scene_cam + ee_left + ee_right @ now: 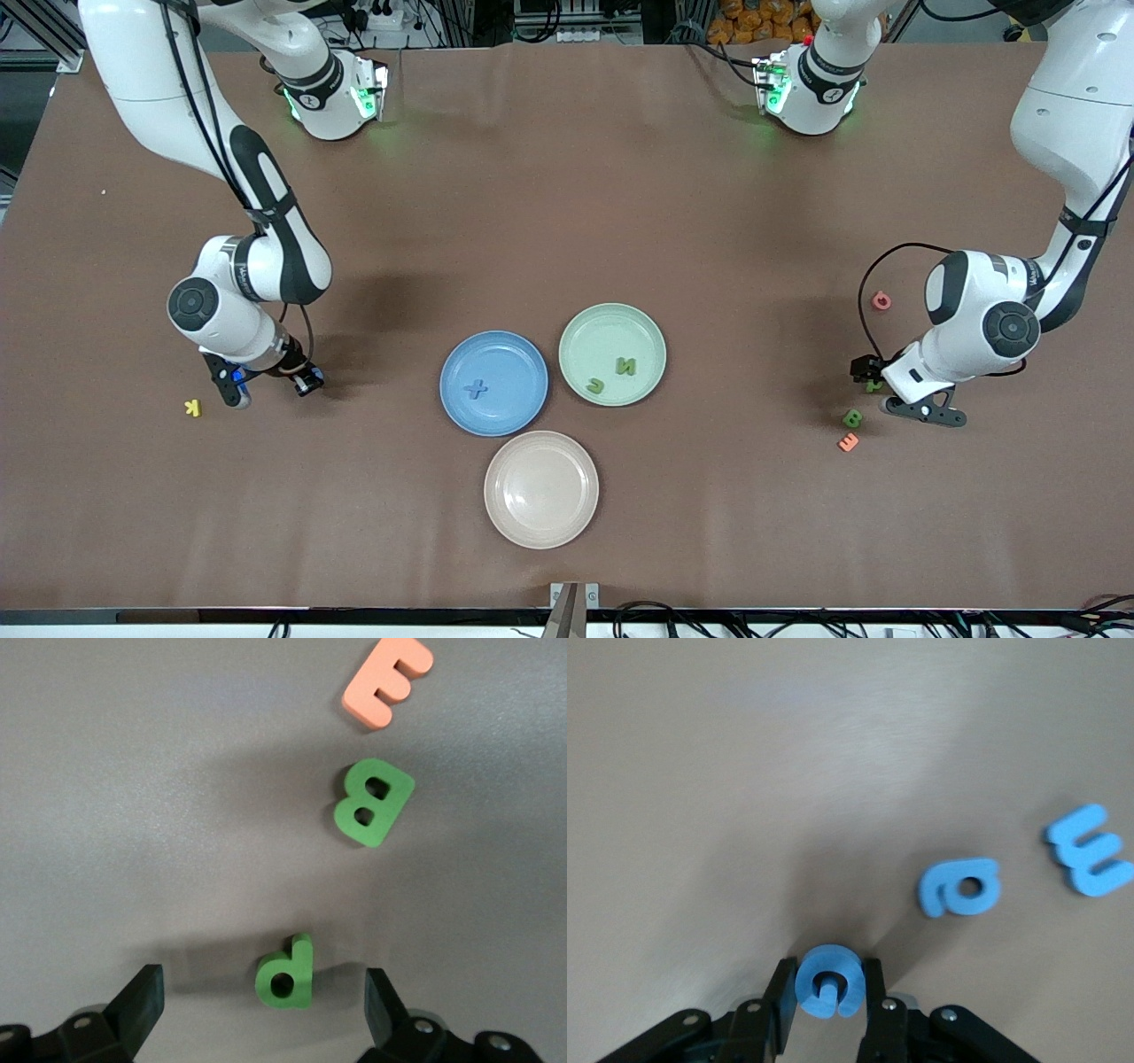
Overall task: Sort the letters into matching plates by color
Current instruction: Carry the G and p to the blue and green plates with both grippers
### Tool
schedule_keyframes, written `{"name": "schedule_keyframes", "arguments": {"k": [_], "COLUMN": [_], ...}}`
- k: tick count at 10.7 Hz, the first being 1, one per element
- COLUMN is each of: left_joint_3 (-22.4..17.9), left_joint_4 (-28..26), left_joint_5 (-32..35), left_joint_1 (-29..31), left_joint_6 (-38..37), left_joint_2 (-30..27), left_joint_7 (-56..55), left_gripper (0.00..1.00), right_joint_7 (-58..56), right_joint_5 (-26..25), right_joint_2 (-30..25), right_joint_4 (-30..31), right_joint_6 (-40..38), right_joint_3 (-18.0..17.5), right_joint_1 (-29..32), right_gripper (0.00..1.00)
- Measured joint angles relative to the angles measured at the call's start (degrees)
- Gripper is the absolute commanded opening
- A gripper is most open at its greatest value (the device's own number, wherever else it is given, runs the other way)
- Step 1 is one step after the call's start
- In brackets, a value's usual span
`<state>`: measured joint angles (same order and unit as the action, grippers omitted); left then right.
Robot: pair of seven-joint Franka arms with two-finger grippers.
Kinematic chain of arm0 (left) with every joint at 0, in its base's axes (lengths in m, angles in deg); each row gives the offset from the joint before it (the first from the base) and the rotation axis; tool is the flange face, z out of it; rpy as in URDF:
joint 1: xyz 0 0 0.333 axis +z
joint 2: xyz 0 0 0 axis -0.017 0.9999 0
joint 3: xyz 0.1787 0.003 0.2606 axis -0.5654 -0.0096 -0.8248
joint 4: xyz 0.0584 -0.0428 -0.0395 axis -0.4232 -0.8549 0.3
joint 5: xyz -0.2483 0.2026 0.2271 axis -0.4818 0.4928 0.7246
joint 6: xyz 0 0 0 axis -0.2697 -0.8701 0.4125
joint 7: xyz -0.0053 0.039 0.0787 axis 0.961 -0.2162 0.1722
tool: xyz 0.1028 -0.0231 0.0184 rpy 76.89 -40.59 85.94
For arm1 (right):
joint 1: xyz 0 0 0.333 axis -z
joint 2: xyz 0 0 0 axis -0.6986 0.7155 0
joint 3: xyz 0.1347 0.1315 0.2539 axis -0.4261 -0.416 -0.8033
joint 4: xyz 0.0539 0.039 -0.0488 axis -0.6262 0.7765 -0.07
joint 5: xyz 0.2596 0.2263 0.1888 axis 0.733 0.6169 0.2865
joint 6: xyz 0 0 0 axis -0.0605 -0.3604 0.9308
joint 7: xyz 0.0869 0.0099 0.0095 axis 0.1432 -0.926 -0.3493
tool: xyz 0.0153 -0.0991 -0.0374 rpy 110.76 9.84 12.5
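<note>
My left gripper next needs to grab the green letter by its round bowl and straight stem [873, 386], so that it can sort the letter onto the pale green plate [602, 330].
My right gripper [827, 981] is shut on a blue letter G [827, 992], low over the table at the left arm's end [257, 377] in the front view. Two more blue letters [959, 888] [1090, 850] lie beside it. My left gripper [263, 992] is open around a green letter [286, 973] lying on the table, its fingers apart from it; in the front view it is at the end [873, 379] of the arm on the right. A green B [373, 802] [852, 417] lies close by. The blue plate [518, 359] holds a blue X [477, 388]. The pale green plate [602, 330] holds two green letters [625, 365] [595, 385].
An empty beige plate [541, 489] sits nearer to the front camera than the other two plates. An orange E [848, 442] [388, 682] lies next to the green B. A red letter [881, 300] lies near the left arm. A yellow K [192, 407] lies near my right gripper.
</note>
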<state>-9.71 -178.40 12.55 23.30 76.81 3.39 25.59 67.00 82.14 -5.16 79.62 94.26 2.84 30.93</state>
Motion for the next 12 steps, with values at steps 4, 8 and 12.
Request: {"name": "schedule_keyframes", "arguments": {"k": [4, 8, 12], "left_joint_3": [0.16, 0.65, 1.7], "left_joint_4": [0.02, 0.18, 0.38], "left_joint_5": [-1.05, -1.16, -1.18], "left_joint_1": [-0.05, -0.19, -0.52], "left_joint_6": [0.33, 0.55, 1.14], "left_joint_2": [0.03, -0.08, -0.15], "left_joint_7": [-4.36, -6.2, -11.08], "left_gripper": [0.0, 0.0, 0.0], "right_joint_7": [-18.82, -39.36, -43.05], "right_joint_5": [-0.17, -0.3, -0.29], "right_joint_2": [-1.77, -1.92, 0.51], "right_joint_4": [-5.44, -9.43, -15.11], "right_joint_6": [-4.7, -6.85, -8.21], "right_joint_3": [-3.73, -4.46, -4.77], "right_joint_1": [-0.61, -4.33, -12.7], "right_gripper": [0.02, 0.02, 0.03]}}
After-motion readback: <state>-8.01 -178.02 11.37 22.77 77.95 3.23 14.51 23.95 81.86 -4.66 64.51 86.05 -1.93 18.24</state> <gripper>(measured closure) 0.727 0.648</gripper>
